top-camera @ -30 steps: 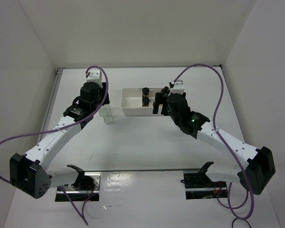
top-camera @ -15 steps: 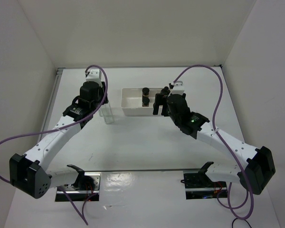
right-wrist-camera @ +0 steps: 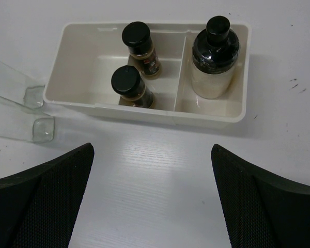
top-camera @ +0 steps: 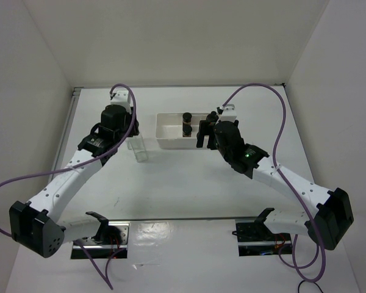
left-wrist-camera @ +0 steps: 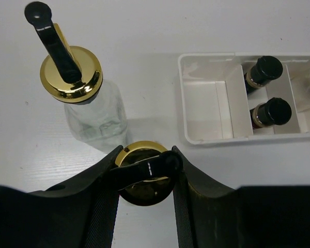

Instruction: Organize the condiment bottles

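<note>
The clear glass bottle would come up off the table if I lifted my left gripper now, because the gripper's fingers are shut on the bottle's gold pourer top.
In the left wrist view my left gripper is shut on the gold pourer top of one clear glass bottle, which stands on the table. The second glass bottle stands just beyond it. The white tray lies to their right. In the right wrist view two dark spice jars stand in the tray's middle compartment and the whitish jar in its right one. My right gripper is open and empty, above the table in front of the tray.
The tray's left compartment holds nothing. In the top view the tray sits at mid-table toward the back, with my left gripper to its left and my right gripper at its front right. White walls enclose the table.
My left arm has shifted slightly, staying at the glass bottles. The right arm, the tray and the jars have not moved.
</note>
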{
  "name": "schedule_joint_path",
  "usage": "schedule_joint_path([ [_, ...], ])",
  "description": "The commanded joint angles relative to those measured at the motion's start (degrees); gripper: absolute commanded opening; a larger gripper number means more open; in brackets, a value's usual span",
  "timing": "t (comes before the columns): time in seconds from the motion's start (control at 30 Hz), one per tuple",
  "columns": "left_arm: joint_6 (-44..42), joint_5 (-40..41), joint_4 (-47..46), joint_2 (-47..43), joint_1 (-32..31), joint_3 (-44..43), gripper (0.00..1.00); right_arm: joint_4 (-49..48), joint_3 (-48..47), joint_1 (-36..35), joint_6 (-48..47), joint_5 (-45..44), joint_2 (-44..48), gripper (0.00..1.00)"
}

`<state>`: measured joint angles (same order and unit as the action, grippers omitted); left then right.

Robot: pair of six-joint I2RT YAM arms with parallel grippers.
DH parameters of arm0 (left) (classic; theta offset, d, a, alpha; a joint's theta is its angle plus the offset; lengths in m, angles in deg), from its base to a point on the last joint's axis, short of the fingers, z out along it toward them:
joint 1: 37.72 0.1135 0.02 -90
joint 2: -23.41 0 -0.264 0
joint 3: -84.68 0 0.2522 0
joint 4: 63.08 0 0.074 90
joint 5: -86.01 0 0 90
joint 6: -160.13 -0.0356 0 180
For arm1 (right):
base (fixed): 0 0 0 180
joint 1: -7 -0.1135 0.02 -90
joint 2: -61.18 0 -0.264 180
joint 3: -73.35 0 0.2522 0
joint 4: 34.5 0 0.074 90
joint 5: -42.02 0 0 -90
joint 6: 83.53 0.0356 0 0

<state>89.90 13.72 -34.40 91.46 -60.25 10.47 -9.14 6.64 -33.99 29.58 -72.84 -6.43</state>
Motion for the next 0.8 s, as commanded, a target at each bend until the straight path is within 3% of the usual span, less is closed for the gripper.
schedule_joint_path([
  [0.0, 0.9, -3.5, 1.3, -1.9, 0.2, -4.0, 0.0, -1.5, 0.0, 0.0, 0.9, -1.5, 0.4, 0.98],
  [0.23, 0.4, -7.1, 3.0, -4.0, 0.2, -4.5, 0.0, -1.5, 0.0, 0.0, 0.9, -1.5, 0.4, 0.98],
  [0.77, -3.4, -14.1, 8.3, -1.8, -0.9, -15.7, 0.0, -1.5, 0.0, 0.0, 1.4, -1.5, -0.1, 0.98],
])
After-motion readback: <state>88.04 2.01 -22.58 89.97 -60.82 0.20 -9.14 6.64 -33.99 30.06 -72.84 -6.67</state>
